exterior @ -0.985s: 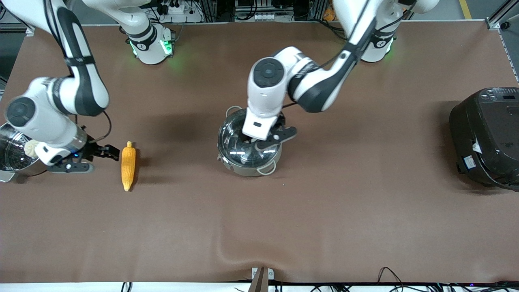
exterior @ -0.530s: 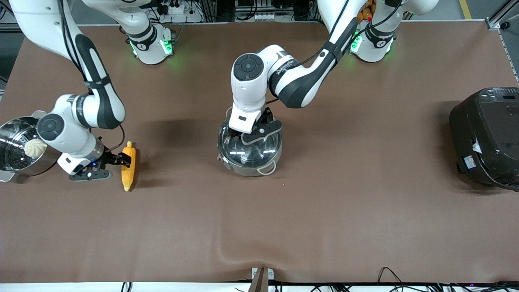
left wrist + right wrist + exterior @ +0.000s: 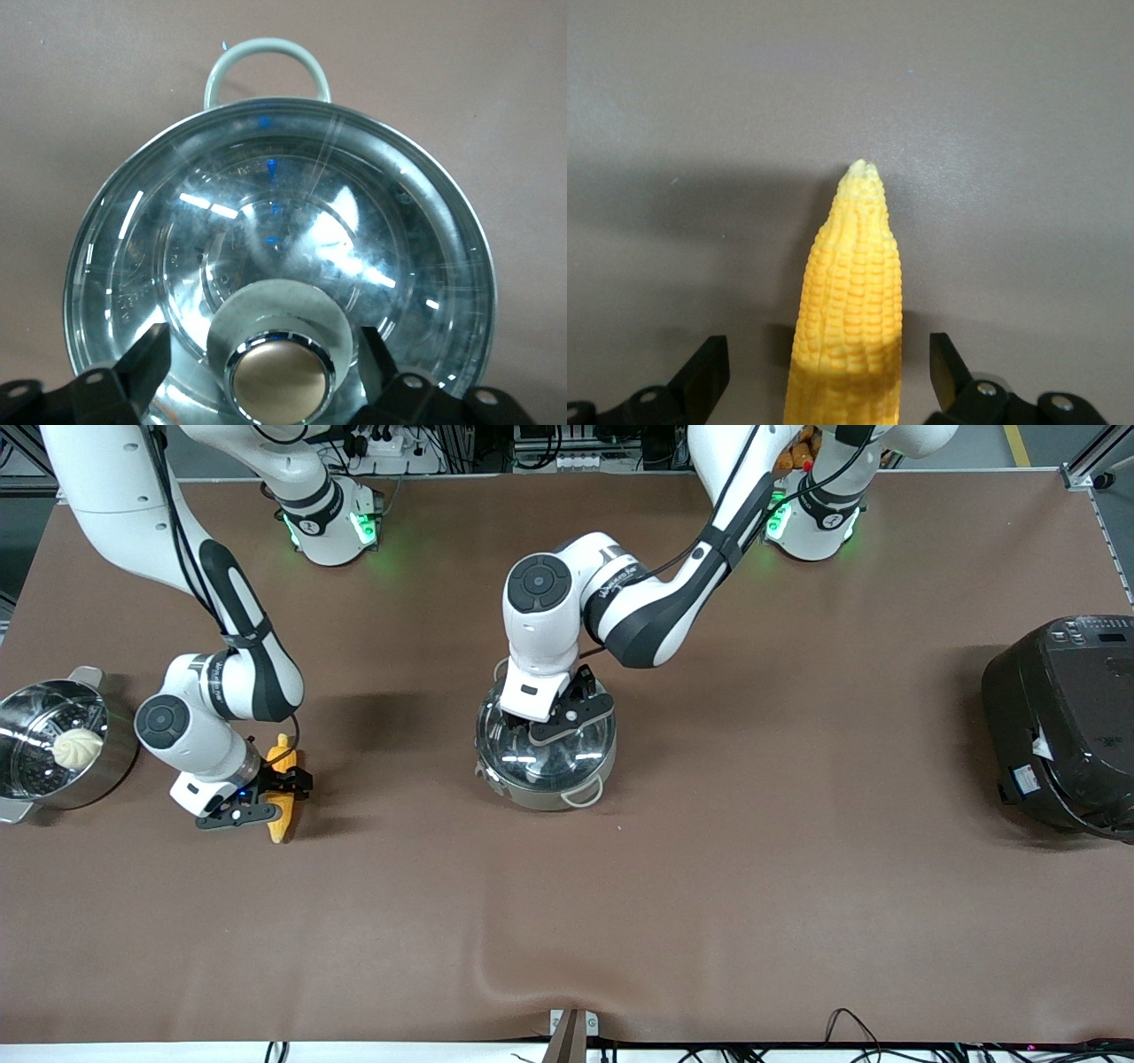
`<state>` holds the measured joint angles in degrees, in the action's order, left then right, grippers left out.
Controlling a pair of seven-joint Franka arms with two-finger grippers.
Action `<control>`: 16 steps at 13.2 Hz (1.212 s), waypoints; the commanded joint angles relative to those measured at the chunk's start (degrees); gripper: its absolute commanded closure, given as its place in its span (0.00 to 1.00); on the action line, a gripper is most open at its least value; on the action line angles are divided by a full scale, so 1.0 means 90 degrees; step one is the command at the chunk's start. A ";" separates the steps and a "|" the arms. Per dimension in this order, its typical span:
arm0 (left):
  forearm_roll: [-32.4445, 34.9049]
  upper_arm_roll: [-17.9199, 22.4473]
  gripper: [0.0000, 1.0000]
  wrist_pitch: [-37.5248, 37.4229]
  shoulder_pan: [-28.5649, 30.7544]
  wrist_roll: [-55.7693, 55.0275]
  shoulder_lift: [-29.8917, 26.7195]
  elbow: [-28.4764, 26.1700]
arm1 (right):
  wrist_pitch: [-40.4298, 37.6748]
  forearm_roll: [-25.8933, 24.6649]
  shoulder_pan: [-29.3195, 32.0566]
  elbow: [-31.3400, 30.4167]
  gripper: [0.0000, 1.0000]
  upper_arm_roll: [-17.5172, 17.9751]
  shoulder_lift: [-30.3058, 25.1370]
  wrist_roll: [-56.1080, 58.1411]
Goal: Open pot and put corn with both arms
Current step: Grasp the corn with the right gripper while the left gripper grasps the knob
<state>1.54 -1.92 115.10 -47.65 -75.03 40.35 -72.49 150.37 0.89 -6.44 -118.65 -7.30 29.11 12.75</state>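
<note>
My right gripper is to grab the corn (image 3: 278, 820) next around its middle. The corn should then go into the opened pot.
The shiny steel pot (image 3: 545, 779) with pale loop handles stands mid-table, its glass lid (image 3: 266, 221) on. My left gripper (image 3: 547, 726) is open, low over the lid, its fingers on either side of the metal knob (image 3: 279, 376) with gaps to it. The yellow corn (image 3: 282, 819) lies on the table toward the right arm's end. My right gripper (image 3: 276, 795) is open and straddles the corn (image 3: 849, 310), a finger on each side, not touching it.
A steel steamer pot (image 3: 27, 779) holding a white bun (image 3: 78, 747) sits at the right arm's end. A large black cooker (image 3: 1063, 722) stands at the left arm's end. The brown mat wrinkles near the front edge (image 3: 532, 965).
My right gripper came down over the corn, straddling it. My left gripper shifted over the lid and settled around the knob.
</note>
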 commanded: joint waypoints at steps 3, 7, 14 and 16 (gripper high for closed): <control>-0.0064 0.0057 0.16 -0.0074 -0.0057 -0.0052 0.0058 0.0154 | 0.0079 0.0087 0.0325 0.0068 0.24 0.0098 0.0066 0.0487; -0.0083 0.0028 0.22 -0.0084 -0.0057 -0.0061 0.0058 0.0154 | 0.0079 0.0096 0.0315 0.0068 0.67 0.0147 0.0076 0.0478; -0.0132 -0.0001 0.41 -0.0094 -0.0067 -0.0061 0.0058 0.0145 | -0.0796 0.0690 0.0305 0.0506 0.97 0.0381 -0.0022 0.0370; -0.0132 -0.0001 0.47 -0.0103 -0.0057 -0.0061 0.0039 0.0145 | -0.1383 0.0829 0.0276 0.0857 0.97 0.0381 -0.0051 0.0370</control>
<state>1.54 -2.15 115.23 -47.86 -75.04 40.40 -72.09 142.72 6.52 -4.58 -114.19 -4.60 29.19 15.88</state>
